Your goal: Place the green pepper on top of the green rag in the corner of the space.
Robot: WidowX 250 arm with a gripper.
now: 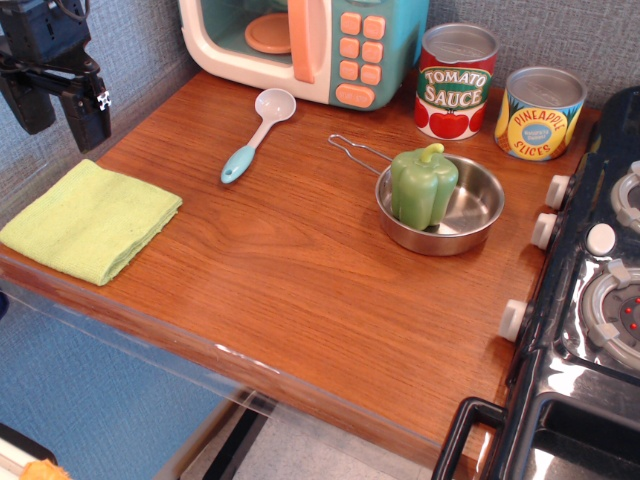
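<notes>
My gripper next picks up the pepper by its upper body around the stem (423, 173) to place it on the green rag (90, 218).
The green pepper (423, 186) stands upright inside a small steel pan (470, 215) at the right of the wooden counter. The green rag (90, 218) lies flat in the near left corner of the counter. My gripper (58, 110) hangs at the upper left, above the far edge of the rag and well away from the pepper. Its two black fingers (88, 118) are spread apart and hold nothing.
A toy microwave (310, 45) stands at the back. A spoon with a blue handle (256, 133) lies in front of it. A tomato sauce can (455, 80) and a pineapple slices can (539, 113) stand behind the pan. A toy stove (590, 300) borders the right side.
</notes>
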